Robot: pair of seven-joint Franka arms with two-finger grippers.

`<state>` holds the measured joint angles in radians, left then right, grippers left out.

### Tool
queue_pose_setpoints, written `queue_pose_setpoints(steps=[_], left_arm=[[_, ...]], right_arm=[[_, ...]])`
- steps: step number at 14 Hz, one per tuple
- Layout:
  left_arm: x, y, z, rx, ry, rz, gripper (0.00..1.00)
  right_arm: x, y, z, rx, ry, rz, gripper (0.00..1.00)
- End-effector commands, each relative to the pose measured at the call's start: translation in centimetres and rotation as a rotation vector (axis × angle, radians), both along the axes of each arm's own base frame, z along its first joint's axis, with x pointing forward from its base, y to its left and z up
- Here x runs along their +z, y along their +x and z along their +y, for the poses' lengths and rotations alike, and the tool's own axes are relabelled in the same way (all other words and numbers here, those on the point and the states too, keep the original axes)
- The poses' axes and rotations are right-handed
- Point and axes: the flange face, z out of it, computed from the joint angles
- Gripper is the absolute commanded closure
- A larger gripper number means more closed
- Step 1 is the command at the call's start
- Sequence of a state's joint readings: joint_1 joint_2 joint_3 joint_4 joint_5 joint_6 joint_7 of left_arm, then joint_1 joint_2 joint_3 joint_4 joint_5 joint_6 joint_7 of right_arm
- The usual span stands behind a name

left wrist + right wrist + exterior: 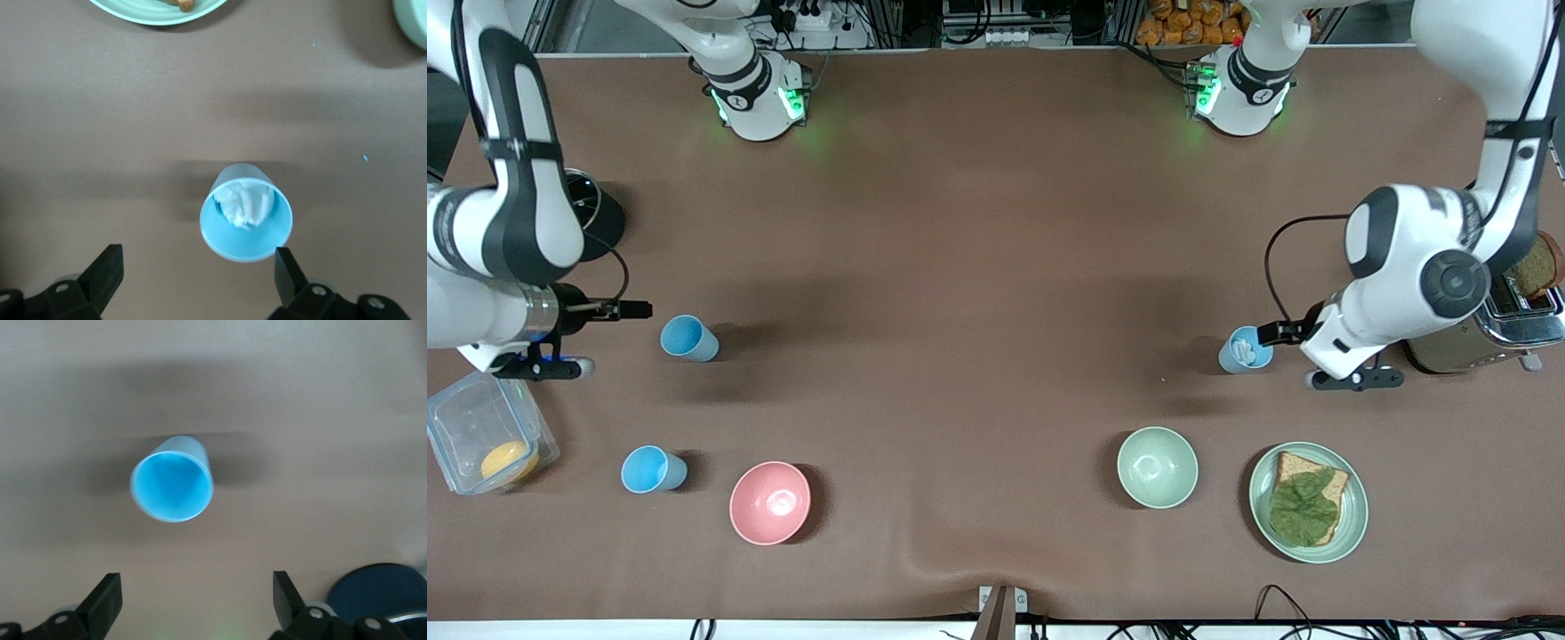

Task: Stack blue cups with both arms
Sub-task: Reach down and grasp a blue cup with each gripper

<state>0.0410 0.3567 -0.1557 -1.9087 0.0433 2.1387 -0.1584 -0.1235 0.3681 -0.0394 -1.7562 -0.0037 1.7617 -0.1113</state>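
Observation:
My right gripper grabs the empty blue cup by its rim (689, 326) next, to stack it into the cup with the white wad.
Three blue cups stand upright on the brown table. One cup (1245, 349) with a crumpled white wad inside stands toward the left arm's end. It also shows in the left wrist view (247, 213). My left gripper (1356, 380) (197, 259) is open and empty, low over the table beside this cup, one fingertip (285, 263) close to its rim. An empty cup (689, 339) (172, 487) stands toward the right arm's end. My right gripper (547, 367) (197, 583) is open and empty beside it, apart from it. A third cup (654, 469) stands nearer the front camera.
A pink bowl (770, 502) stands beside the third cup. A pale-green bowl (1157, 467) and a plate with toast and a green leaf (1352, 520) lie nearer the camera than the left gripper. A toaster (1485, 342), a clear box (463, 418) and a black pot (596, 213) stand at the table's ends.

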Motion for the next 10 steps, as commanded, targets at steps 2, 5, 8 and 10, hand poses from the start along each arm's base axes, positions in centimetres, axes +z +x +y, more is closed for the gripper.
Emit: queue_pose_setpoints(steps=[2, 5, 8, 10], left_arm=[[-3.0, -0.2, 0.0, -0.006, -0.016, -0.007, 0.00], [-4.7, -1.0, 0.0, -0.006, -0.018, 0.002, 0.00], [-6.2, -1.2, 0.0, -0.006, -0.020, 0.013, 0.15], [-6.5, -1.2, 0.0, -0.006, -0.021, 0.014, 0.50]], right_arm=[[-4.4, -1.1, -1.0, -0.020, 0.016, -0.012, 0.00], [-8.4, -1.1, -0.7, -0.040, 0.008, -0.094, 0.00], [-10.5, -1.2, -0.5, -0.039, 0.013, -0.068, 0.00], [-12.7, -1.5, -0.4, -0.039, 0.015, -0.051, 0.00]])
